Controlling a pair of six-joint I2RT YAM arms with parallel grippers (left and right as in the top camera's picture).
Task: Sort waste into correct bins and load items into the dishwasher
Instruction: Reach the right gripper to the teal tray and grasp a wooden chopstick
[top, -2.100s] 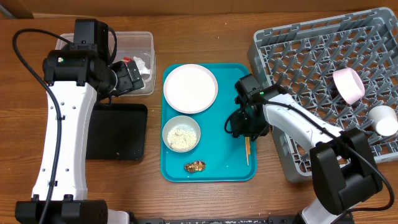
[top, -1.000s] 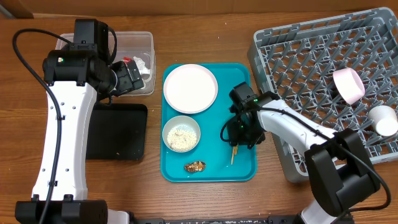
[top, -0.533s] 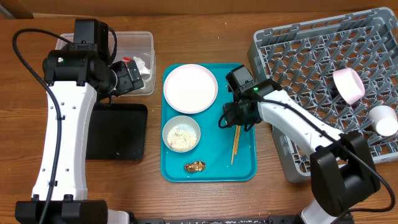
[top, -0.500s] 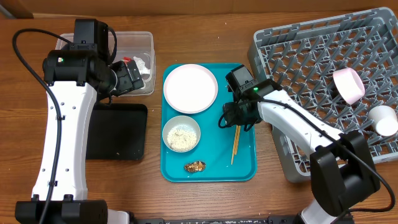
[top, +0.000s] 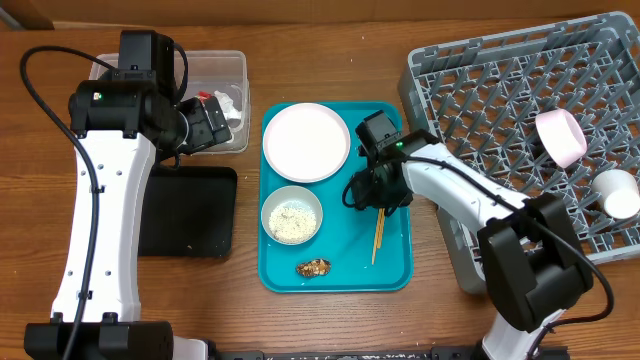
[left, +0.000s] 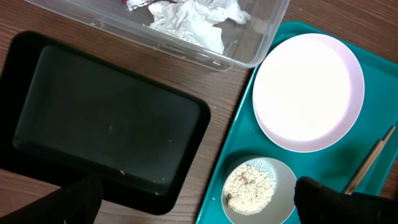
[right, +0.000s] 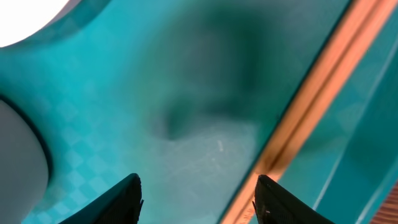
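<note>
My right gripper's fingers stand at an angle, one over the chopsticks, one over the teal tray, so it should turn, move about 3 cm back toward my base and lower about 2 cm before closing on a chopstick.
My right gripper (top: 368, 192) is low over the teal serving tray (top: 395, 275), open, with its fingers (right: 199, 202) spread. The two wooden chopsticks (top: 378, 235) lie on the tray; in the right wrist view they (right: 311, 106) run just inside the right finger, not clamped. The pale plate (top: 306, 141), a bowl of rice (top: 292, 214) and a brown scrap (top: 313, 267) sit on the tray. My left gripper (top: 205, 125) is open (left: 199, 208) and empty beside the clear tub (top: 215, 62), which holds the napkin (left: 193, 18) and red wrapper (left: 137, 3). The black tray (top: 190, 210) is below it.
The grey dish rack (top: 500, 110) stands at the right and holds a pink bowl (top: 560, 137) and a white cup (top: 615, 193). The rack's left edge is close to the teal tray's right rim.
My right gripper has moved slightly left over the teal tray. The chopsticks have shifted left from the tray's right rim and now lie still. The left arm has not moved.
</note>
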